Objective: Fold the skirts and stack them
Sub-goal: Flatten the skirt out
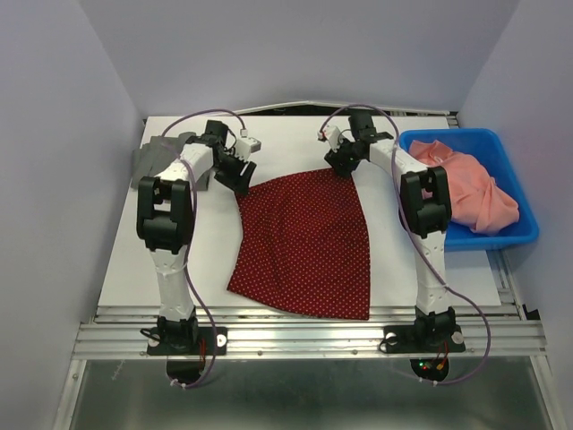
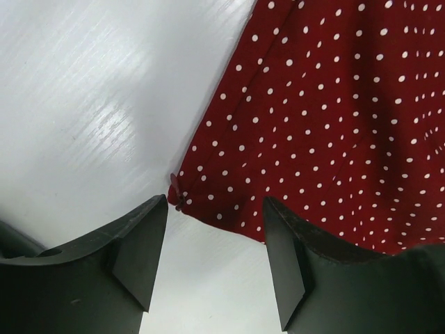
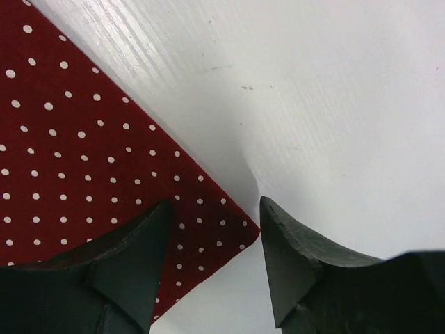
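My left gripper is to grab the polka-dot skirt (image 1: 304, 237) by its waist corner (image 1: 243, 192) next, matching my right gripper's corner. Then the skirt's waist can be folded toward its hem.
The dark red polka-dot skirt (image 1: 304, 237) lies flat on the white table, waist at the far end, wide hem near. My left gripper (image 1: 240, 176) is open just over the skirt's far left waist corner (image 2: 182, 188), which lies between its fingers. My right gripper (image 1: 341, 161) is open over the far right waist corner (image 3: 236, 229), one finger above the cloth. Neither holds anything. The dark grey skirt (image 1: 159, 159) lies folded at the far left of the table, partly hidden behind my left arm.
A blue bin (image 1: 510, 235) at the right holds salmon-pink cloth (image 1: 474, 188). The white table board (image 1: 161, 269) ends at a metal rail at the near edge. Grey walls close in left, right and behind.
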Robot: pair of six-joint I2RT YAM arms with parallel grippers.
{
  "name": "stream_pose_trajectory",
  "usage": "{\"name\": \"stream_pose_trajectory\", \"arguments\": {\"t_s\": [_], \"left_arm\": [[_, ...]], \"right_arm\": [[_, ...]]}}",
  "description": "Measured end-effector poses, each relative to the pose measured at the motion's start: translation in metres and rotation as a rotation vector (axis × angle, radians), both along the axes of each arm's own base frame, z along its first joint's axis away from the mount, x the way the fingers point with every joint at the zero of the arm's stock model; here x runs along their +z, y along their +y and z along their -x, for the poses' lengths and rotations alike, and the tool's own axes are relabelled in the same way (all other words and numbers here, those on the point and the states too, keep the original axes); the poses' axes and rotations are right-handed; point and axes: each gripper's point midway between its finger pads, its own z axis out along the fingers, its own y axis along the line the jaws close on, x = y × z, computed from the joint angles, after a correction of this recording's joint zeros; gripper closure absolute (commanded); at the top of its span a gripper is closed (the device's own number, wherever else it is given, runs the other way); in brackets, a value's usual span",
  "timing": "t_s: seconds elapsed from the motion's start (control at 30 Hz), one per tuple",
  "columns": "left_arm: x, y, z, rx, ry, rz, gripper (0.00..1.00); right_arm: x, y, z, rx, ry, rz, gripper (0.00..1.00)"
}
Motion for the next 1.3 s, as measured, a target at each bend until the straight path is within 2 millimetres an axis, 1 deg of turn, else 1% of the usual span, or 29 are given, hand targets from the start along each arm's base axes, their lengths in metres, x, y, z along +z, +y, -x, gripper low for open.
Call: {"name": "stream_pose_trajectory", "arguments": {"t_s": [0.13,0.2,0.23,0.33,0.4,0.43,0.5,0.57,0.6,0.7,0.8,0.9,1.1,1.2,1.3], "left_arm": [[-0.004,0.008,-0.003,0.017,-0.002,-0.018,0.35],[-0.008,0.012,-0.003,0.024,0.004,-0.031,0.38],[-0.012,0.015,-0.004,0.03,0.009,-0.043,0.38],[-0.02,0.02,-0.005,0.041,0.018,-0.058,0.42],[-0.024,0.021,-0.006,0.043,0.022,-0.063,0.48],[-0.026,0.021,-0.006,0.044,0.024,-0.065,0.51],[-0.03,0.021,-0.006,0.044,0.032,-0.068,0.54],[-0.03,0.021,-0.009,0.044,0.031,-0.068,0.53],[-0.03,0.021,-0.01,0.041,0.029,-0.067,0.48],[-0.03,0.017,-0.008,0.013,0.033,-0.044,0.39],[-0.026,0.015,-0.003,-0.019,0.045,-0.009,0.36],[-0.015,0.012,-0.005,-0.04,0.04,0.012,0.36],[0.022,0.008,-0.033,-0.05,-0.062,0.035,0.39],[0.029,0.006,-0.041,-0.052,-0.089,0.042,0.4],[0.025,0.005,-0.046,-0.053,-0.088,0.043,0.41]], "right_arm": [[-0.002,0.0,-0.003,0.028,-0.026,0.014,0.51],[-0.002,0.001,-0.005,0.041,-0.04,0.019,0.55],[-0.002,0.001,-0.005,0.047,-0.044,0.021,0.59],[-0.002,0.001,-0.007,0.065,-0.058,0.024,0.65],[-0.003,0.002,-0.007,0.074,-0.062,0.027,0.67],[-0.003,0.002,-0.007,0.082,-0.065,0.029,0.72],[-0.003,0.002,-0.007,0.091,-0.07,0.034,0.73],[-0.004,0.002,-0.006,0.103,-0.073,0.039,0.73],[-0.004,0.002,-0.007,0.107,-0.076,0.042,0.73],[-0.003,0.001,-0.007,0.116,-0.084,0.047,0.72],[-0.003,0.001,-0.007,0.126,-0.087,0.053,0.73],[-0.003,0.001,-0.007,0.135,-0.093,0.058,0.73],[-0.003,0.001,-0.007,0.144,-0.097,0.064,0.73],[-0.003,0.0,-0.007,0.148,-0.099,0.066,0.73],[-0.003,0.0,-0.007,0.152,-0.101,0.069,0.73]]}}
